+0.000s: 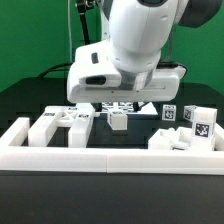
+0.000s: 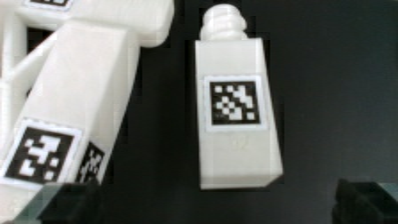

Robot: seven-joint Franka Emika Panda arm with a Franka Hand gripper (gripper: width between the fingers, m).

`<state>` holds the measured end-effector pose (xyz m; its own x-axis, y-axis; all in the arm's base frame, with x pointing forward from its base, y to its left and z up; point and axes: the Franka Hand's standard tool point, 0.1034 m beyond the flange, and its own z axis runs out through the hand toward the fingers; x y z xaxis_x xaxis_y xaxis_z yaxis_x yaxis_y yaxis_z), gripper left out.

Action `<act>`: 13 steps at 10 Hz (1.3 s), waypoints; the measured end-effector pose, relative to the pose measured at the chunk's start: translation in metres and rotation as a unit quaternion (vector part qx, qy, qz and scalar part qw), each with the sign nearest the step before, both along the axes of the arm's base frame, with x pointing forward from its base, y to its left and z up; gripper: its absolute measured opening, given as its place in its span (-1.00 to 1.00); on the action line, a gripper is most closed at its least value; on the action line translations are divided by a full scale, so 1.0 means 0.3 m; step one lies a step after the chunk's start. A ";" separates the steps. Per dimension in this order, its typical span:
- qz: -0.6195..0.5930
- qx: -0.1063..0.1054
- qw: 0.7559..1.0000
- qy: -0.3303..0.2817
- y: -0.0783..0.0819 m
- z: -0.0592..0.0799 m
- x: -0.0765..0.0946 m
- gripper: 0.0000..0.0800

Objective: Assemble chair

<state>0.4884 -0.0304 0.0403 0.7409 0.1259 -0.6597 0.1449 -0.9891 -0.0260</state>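
My fingers are still short of the bar's flat end, so closing now would miss. My gripper should move down about 3 cm first, before it closes on the bar.
In the wrist view a white square bar with a round peg on one end and a square tag on its face lies on the black table. A larger white chair piece with a tag lies beside it, apart by a narrow gap. My gripper is open and empty, and its two dark fingertips show at the frame's corners, straddling the bar's flat end from above. In the exterior view the arm's white body hides all but the tips of the fingers and hovers over a small white piece at the table's middle.
Several tagged white chair pieces lie at the exterior view's left and right. The long low white border rail runs along the front. The marker board lies behind the middle piece, under the arm.
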 end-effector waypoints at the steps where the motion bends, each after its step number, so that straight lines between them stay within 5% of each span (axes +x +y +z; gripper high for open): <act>1: 0.009 0.007 1.000 0.000 0.006 -0.002 0.001 0.62; 4: 0.006 0.000 0.996 0.090 0.024 -0.018 -0.036 0.62; 13: -0.010 -0.020 0.997 0.079 0.014 -0.104 -0.047 0.62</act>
